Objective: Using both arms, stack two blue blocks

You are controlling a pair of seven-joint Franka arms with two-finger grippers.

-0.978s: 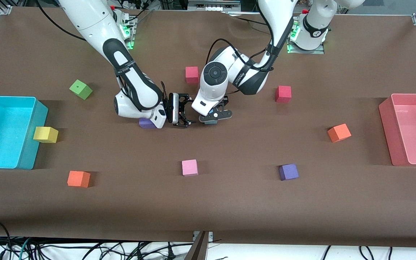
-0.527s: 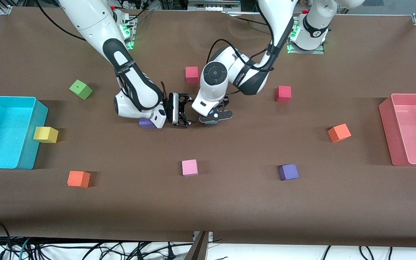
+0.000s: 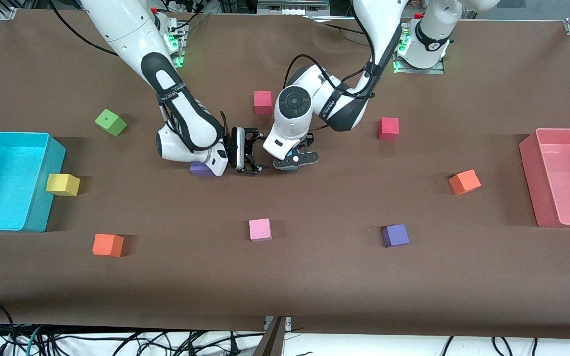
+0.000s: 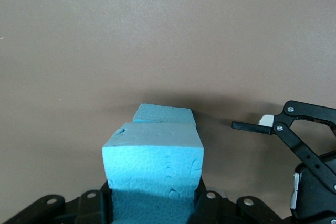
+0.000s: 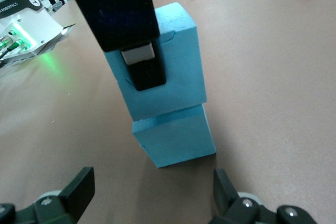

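My left gripper should open now, because the upper block point(image 4: 152, 156) is over the lower blue block point(image 4: 164, 113) and would stay standing.
In the right wrist view, two blue blocks stand one on the other in the middle of the table. The upper block point(image 5: 168, 61) rests on the lower block point(image 5: 176, 142), slightly offset. My left gripper point(image 3: 292, 160) is shut on the upper block point(image 4: 152, 156), and one of its fingers point(image 5: 142, 69) presses against the block's side. The lower block point(image 4: 163, 115) shows just under it. My right gripper point(image 3: 253, 159) hovers low beside the stack, toward the right arm's end. It is open point(image 5: 152, 192) with nothing between its fingers. In the front view the left hand hides most of the stack.
A purple cube point(image 3: 201, 169) lies under the right wrist. Pink point(image 3: 260, 229), purple point(image 3: 395, 235) and orange point(image 3: 464, 181) cubes lie nearer the front camera, and red cubes point(image 3: 263, 102) point(image 3: 388, 128) lie farther. A cyan bin point(image 3: 42, 198) and a pink bin point(image 3: 530, 168) stand at the table's ends.
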